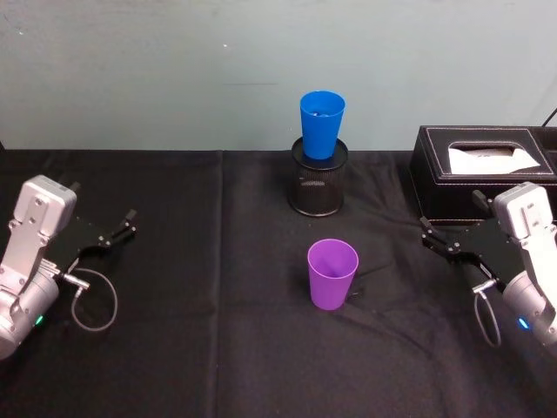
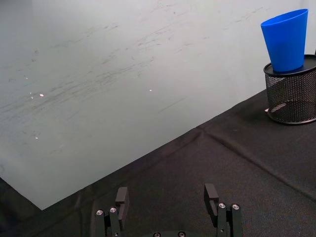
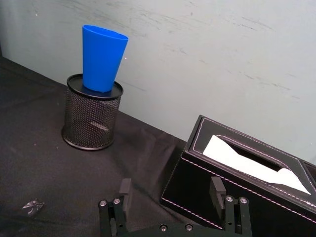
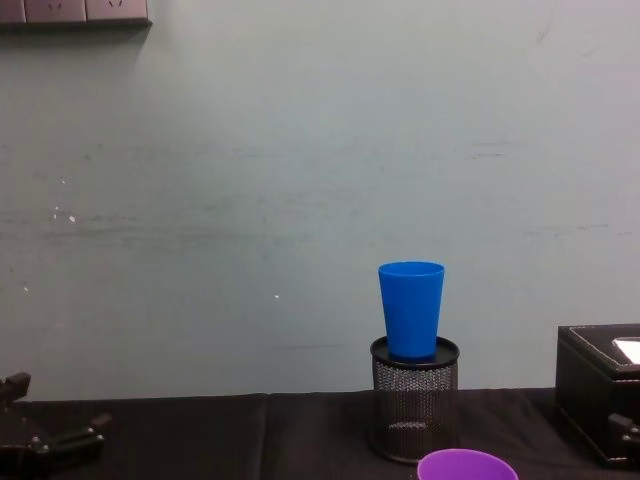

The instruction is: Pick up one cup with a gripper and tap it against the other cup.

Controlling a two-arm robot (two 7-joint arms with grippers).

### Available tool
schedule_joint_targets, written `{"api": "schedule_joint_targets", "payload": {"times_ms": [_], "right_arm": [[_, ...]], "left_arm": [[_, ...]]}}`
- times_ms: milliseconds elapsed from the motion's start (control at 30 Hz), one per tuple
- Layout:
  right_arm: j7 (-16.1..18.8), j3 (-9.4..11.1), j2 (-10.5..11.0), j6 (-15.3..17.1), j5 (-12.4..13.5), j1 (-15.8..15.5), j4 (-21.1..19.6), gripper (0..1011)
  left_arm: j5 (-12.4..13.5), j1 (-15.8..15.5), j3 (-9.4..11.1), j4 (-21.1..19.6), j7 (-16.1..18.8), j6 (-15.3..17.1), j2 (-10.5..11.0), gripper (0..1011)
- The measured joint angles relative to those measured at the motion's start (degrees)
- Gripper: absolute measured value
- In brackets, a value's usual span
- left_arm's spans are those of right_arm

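The purple cup needs to tap against the blue cup (image 4: 411, 308). My right gripper needs to grab the purple cup by its sides next.
The purple cup (image 1: 332, 274) stands upright on the black cloth at the table's middle; its rim (image 4: 467, 466) peeks in at the chest view's lower edge. Behind it the blue cup (image 1: 321, 124) (image 4: 411, 308) (image 2: 286, 40) (image 3: 103, 58) sits upright on top of a black wire-mesh pen holder (image 1: 318, 178). My left gripper (image 1: 103, 202) (image 2: 167, 197) rests open and empty at the table's left, well away from both cups. On the right side, my right gripper (image 1: 451, 218) (image 3: 171, 191) is open and empty, close to a tissue box.
A black tissue box (image 1: 483, 170) (image 3: 237, 192) (image 4: 600, 400) with white tissue stands at the back right, just beyond my right gripper. A small crumpled scrap (image 3: 33, 206) lies on the cloth. A pale wall (image 4: 300, 200) rises behind the table.
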Motion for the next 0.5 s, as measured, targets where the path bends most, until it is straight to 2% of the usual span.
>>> {"api": "schedule_joint_targets", "payload": {"times_ms": [500], "right_arm": [[0.0, 0.0, 0.1, 0.0, 0.0, 0.0, 0.0, 1003]], "left_arm": [[0.0, 0.0, 0.0, 0.0, 0.0, 0.0, 0.0, 1000]]}}
